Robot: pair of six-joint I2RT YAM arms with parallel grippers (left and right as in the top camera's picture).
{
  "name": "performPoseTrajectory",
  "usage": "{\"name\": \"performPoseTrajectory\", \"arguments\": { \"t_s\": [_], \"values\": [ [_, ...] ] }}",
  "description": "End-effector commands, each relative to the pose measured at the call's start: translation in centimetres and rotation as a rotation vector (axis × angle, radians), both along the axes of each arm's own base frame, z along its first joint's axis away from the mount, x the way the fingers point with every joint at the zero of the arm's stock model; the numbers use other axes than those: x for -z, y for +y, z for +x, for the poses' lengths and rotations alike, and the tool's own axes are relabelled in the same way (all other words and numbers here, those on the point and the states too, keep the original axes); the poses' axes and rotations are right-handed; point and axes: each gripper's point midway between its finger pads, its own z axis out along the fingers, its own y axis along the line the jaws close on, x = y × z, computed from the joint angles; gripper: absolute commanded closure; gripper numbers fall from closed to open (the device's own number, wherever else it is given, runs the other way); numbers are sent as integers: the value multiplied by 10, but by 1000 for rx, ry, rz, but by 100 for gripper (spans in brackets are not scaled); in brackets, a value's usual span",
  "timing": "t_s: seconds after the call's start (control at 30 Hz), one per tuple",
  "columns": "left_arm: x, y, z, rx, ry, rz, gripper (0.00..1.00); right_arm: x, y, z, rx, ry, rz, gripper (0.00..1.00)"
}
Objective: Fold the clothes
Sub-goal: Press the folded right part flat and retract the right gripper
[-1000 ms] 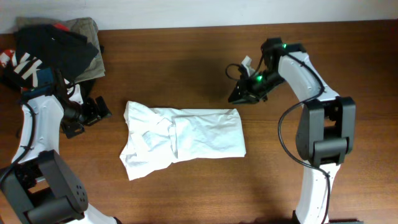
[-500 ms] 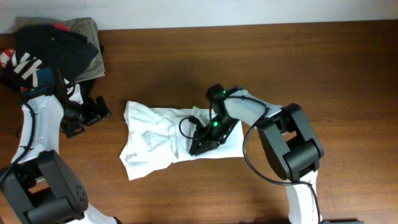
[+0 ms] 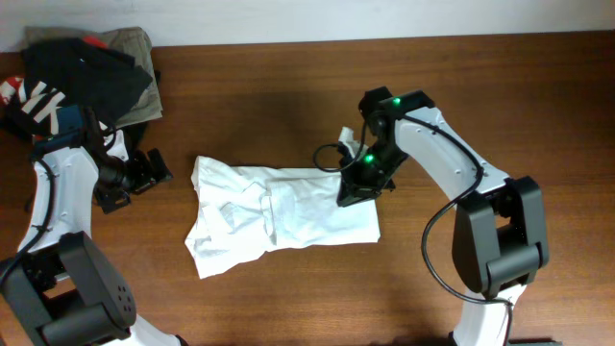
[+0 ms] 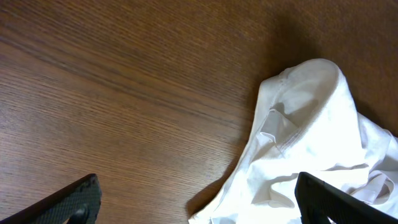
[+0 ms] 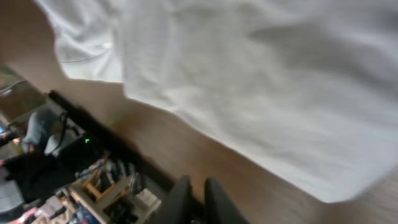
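Note:
The rumpled outer end of the white T-shirt (image 3: 279, 213) is beside my left gripper. My left gripper will grip the T-shirt by that end next, to fold it over the flatter rest of the T-shirt.
The clothes are a white T-shirt (image 3: 279, 213) lying crumpled and partly folded in the middle of the wooden table (image 3: 288, 106). My right gripper (image 3: 349, 190) hovers at the shirt's upper right edge. In the right wrist view its fingers (image 5: 199, 184) stand close together over bare wood with nothing between them, and the blurred white cloth (image 5: 249, 81) fills the space ahead. My left gripper (image 3: 154, 171) waits just left of the shirt. It is wide open (image 4: 202, 208), with a rumpled fold of the shirt (image 4: 311, 124) by its right finger (image 4: 326, 199).
A pile of other garments sits at the back left corner: a black one with white letters (image 3: 58, 86) on top of an olive-grey one (image 3: 130, 43). The table's far edge meets a pale wall (image 3: 288, 14).
My right arm swung from beyond the shirt's upper right corner in over its middle, then back to its upper right edge. The left arm and the shirt have not moved.

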Motion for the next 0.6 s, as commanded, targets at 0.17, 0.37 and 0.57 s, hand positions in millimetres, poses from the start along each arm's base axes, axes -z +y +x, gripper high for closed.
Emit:
{"name": "performPoseTrajectory", "arguments": {
  "t_s": [0.17, 0.37, 0.57],
  "values": [
    [-2, 1, -1, 0, -2, 6, 1, 68, -38, -45, 45, 138, -82, 96],
    [-2, 1, -1, 1, -1, 5, 1, 95, -92, -45, 156, 154, -175, 92],
    [-2, 0, -1, 1, -2, 3, 1, 71, -137, -10, 328, 92, -194, 96]
  ]
}}
